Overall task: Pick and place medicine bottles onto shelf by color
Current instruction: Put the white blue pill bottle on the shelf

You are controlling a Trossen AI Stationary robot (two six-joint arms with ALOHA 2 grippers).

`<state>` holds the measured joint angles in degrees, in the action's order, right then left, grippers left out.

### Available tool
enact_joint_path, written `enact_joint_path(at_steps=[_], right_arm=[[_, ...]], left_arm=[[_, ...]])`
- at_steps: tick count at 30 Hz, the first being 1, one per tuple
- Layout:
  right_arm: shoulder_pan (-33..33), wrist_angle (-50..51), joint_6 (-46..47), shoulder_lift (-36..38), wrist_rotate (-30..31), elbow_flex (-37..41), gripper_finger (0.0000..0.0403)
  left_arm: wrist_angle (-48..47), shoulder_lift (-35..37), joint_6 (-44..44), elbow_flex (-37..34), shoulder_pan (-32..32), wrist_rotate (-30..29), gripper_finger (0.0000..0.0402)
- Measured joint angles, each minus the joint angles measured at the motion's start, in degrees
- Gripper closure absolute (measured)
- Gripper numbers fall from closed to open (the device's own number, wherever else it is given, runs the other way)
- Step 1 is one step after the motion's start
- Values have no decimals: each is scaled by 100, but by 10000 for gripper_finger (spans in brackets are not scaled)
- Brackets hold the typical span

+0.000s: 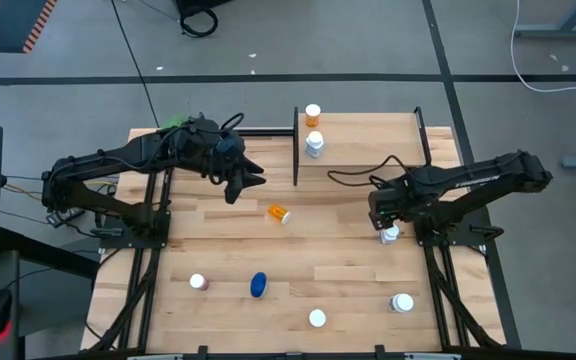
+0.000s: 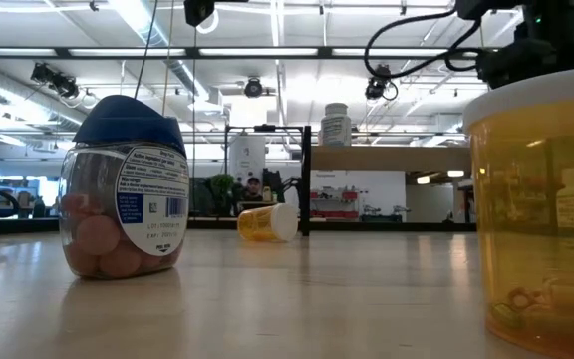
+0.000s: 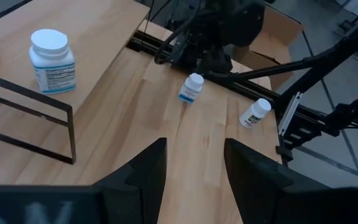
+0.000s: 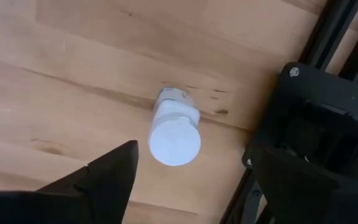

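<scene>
The white bottle will go on the shelf (image 1: 368, 135), so my right gripper will next grab the bottle by its white cap (image 1: 392, 230).
My right gripper (image 1: 385, 220) hangs open over a small white-capped, white bottle (image 4: 174, 135) that stands on the table near the right edge; its fingers are still above the cap, without touching. My left gripper (image 3: 194, 174) is open in the air left of the shelf (image 1: 368, 135), above the table. On the light wood shelf stand an orange bottle (image 1: 313, 113) and a white bottle (image 1: 314, 145). Another orange bottle (image 1: 279, 212) lies on its side mid-table. The blue bottle (image 1: 258, 285) stands nearer the front.
Three more white-capped bottles stand on the near half of the table (image 1: 197, 282), (image 1: 317, 318), (image 1: 401, 302). The black arm frame (image 4: 316, 106) sits close beside the right gripper. Green leaves (image 1: 173, 122) show behind the left arm. Bare wood lies between the shelf and the near bottles.
</scene>
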<state>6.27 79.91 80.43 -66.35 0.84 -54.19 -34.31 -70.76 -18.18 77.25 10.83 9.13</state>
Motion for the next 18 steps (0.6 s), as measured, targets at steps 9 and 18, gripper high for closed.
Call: enact_joint_path(at_steps=[9,18], right_arm=[[47,-676,364,-70,-83,412,82],[73,-1051,409,-72,-343,899,82]], left_arm=[[81,0,-30,0,0,-1,234],[72,0,-22,0,0,70,234]])
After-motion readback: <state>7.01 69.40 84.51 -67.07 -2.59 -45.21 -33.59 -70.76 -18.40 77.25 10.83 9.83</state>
